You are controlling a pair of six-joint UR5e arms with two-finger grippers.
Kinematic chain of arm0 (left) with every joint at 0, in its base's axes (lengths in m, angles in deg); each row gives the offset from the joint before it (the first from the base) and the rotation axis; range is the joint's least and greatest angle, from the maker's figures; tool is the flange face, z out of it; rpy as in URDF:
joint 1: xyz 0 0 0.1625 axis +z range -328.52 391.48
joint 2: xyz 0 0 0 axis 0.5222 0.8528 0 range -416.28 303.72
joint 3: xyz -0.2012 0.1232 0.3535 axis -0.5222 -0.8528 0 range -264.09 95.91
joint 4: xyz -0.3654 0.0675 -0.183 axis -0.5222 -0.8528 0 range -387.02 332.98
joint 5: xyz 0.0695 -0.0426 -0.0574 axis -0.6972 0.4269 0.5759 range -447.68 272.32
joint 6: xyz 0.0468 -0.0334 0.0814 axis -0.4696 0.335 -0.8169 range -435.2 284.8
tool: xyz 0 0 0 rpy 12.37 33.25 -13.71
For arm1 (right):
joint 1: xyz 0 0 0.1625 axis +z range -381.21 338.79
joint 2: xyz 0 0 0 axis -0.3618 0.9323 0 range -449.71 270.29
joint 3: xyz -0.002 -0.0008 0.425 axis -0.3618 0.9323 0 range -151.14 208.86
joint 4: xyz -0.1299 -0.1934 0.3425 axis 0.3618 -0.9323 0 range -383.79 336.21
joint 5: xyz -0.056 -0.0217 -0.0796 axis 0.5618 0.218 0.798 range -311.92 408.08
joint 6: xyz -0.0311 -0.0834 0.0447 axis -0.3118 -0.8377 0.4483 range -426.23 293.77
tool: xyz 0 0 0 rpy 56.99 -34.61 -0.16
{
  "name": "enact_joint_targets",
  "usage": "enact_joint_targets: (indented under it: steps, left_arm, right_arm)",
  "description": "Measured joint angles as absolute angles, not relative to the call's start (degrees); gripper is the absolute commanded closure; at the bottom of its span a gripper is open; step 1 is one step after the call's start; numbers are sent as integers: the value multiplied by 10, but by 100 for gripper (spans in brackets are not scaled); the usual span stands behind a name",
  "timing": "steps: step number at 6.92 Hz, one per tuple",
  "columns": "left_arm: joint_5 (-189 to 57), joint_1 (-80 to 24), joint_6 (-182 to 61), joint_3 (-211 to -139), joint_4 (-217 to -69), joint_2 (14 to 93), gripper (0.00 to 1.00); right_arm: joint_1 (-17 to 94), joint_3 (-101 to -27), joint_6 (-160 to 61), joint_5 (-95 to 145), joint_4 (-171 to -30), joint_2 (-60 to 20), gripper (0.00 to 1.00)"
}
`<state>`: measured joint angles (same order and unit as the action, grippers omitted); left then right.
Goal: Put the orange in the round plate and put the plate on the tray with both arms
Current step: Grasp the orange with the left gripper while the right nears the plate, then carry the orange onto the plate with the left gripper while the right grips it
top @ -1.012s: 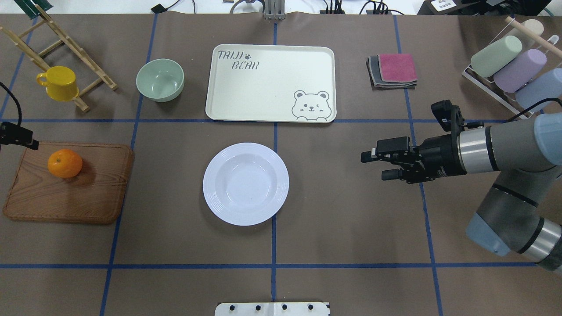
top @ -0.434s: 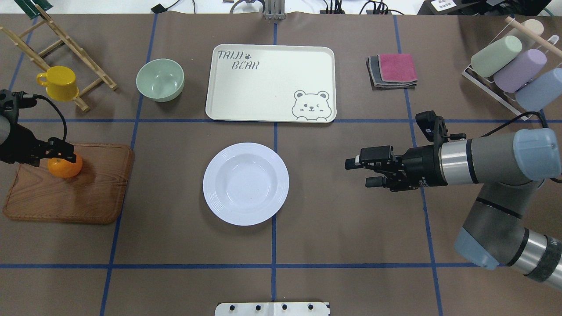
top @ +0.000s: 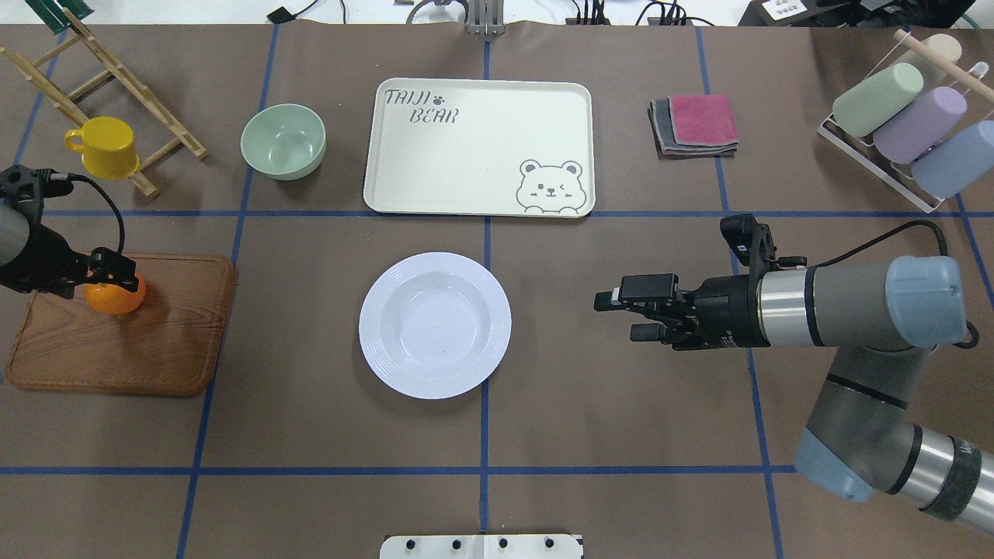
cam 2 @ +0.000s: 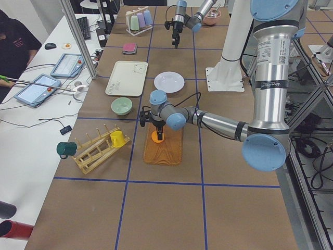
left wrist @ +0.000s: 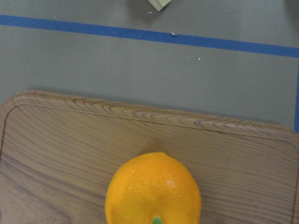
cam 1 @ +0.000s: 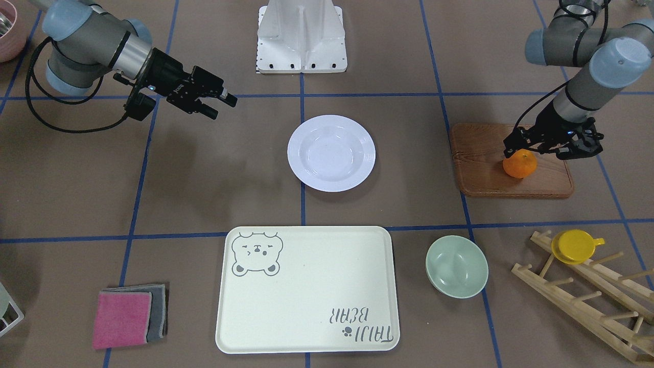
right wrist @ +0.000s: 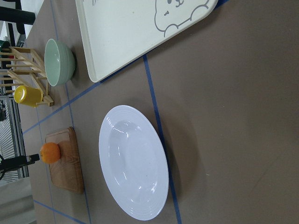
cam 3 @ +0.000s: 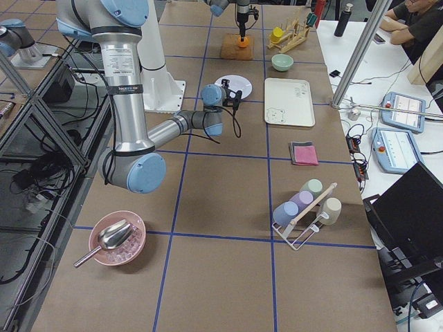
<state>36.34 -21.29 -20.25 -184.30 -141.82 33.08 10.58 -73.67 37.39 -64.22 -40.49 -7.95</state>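
Observation:
My left gripper will next grab the orange's round sides to put it in the round plate (cam 1: 331, 153).
The orange (top: 116, 299) lies on a brown wooden board (top: 140, 341) at the table's left. My left gripper (top: 109, 272) hangs directly over the orange, open, its fingers clear of the fruit. The left wrist view looks straight down on the orange (left wrist: 154, 191). The white round plate (top: 435, 324) is empty at the table's middle. My right gripper (top: 621, 314) points sideways at the plate from its right, open, a hand's width short of the rim. The cream bear tray (top: 466, 155) lies empty behind the plate.
A pale-green bowl (top: 283, 141) stands left of the tray. A yellow cup (top: 105, 146) sits at a wooden rack at the back left. Folded cloths (top: 695, 124) and a rack of pastel cups (top: 908, 124) are at the back right.
My left gripper has come in from the left edge and stopped over the orange. My right gripper has moved left toward the plate and a little nearer the robot.

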Motion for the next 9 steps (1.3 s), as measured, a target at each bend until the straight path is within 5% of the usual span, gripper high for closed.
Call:
enact_joint_targets:
  steps: [2,5,9]
  left_arm:
    - [364,-212,-200,-1807,-1440,345,4]
    - [368,-210,-194,-1772,-1477,358,25]
    - [408,-211,-164,-1796,-1438,392,25]
  right_arm:
    - [101,-734,375,-634,-388,-79,0]
    - [97,-733,374,-626,-385,-79,0]
    - [52,-724,371,-545,-381,-93,0]
